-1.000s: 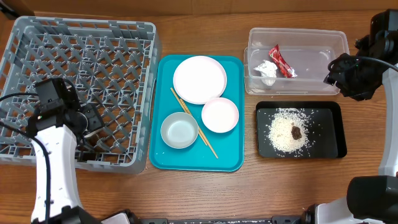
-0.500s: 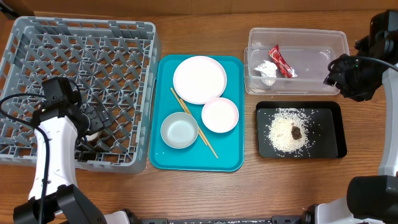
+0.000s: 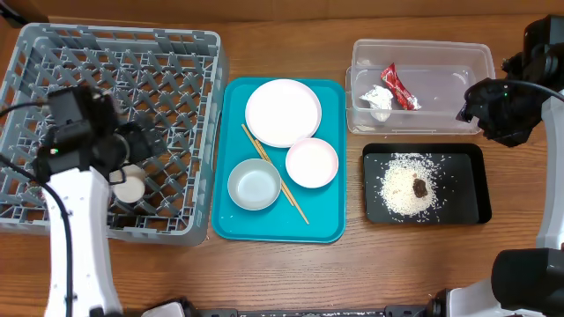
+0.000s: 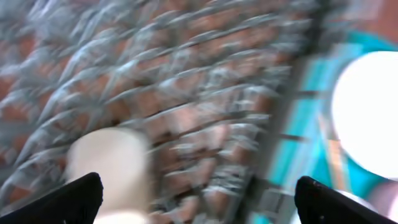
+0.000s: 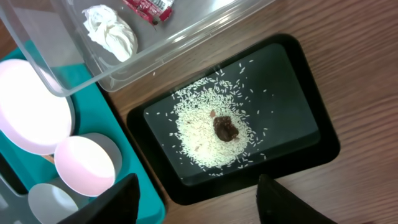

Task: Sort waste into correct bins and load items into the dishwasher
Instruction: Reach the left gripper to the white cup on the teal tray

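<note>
The bowl needs to be tipped into the dishwasher rack (image 3: pixel 115 79), so next I need to grab the bowl's rim (image 3: pixel 279 179) with my left gripper on the side beside the pink cup.
The small white cup (image 3: pixel 130 187) rests among the pegs of the grey dishwasher rack (image 3: pixel 115 79), near its front. My left gripper (image 3: pixel 145 145) hovers just behind the cup, open and empty; its wrist view is blurred, with the cup (image 4: pixel 112 168) by the left finger. My right gripper (image 3: pixel 467 113) is open and empty beside the clear tub (image 3: pixel 423 53), which holds the wrapper (image 3: pixel 398 86) and tissue (image 3: pixel 377 101). Rice (image 5: pixel 205 134) and a brown lump (image 5: pixel 225 127) lie in the black tray (image 3: pixel 471 189). Large plate (image 3: pixel 283 112), pink cup (image 3: pixel 311 163), bowl (image 3: pixel 255 184) and chopsticks (image 3: pixel 273 172) sit between.
The plate, pink cup, bowl and chopsticks all lie on a flat teal tray (image 3: pixel 326 224) between the rack and the two bins. Bare wooden table runs along the front edge and between the trays.
My left gripper opened fully, let go of the cup into the rack and drew back away from it. My right gripper's jaws widened a little; that arm stayed in place.
</note>
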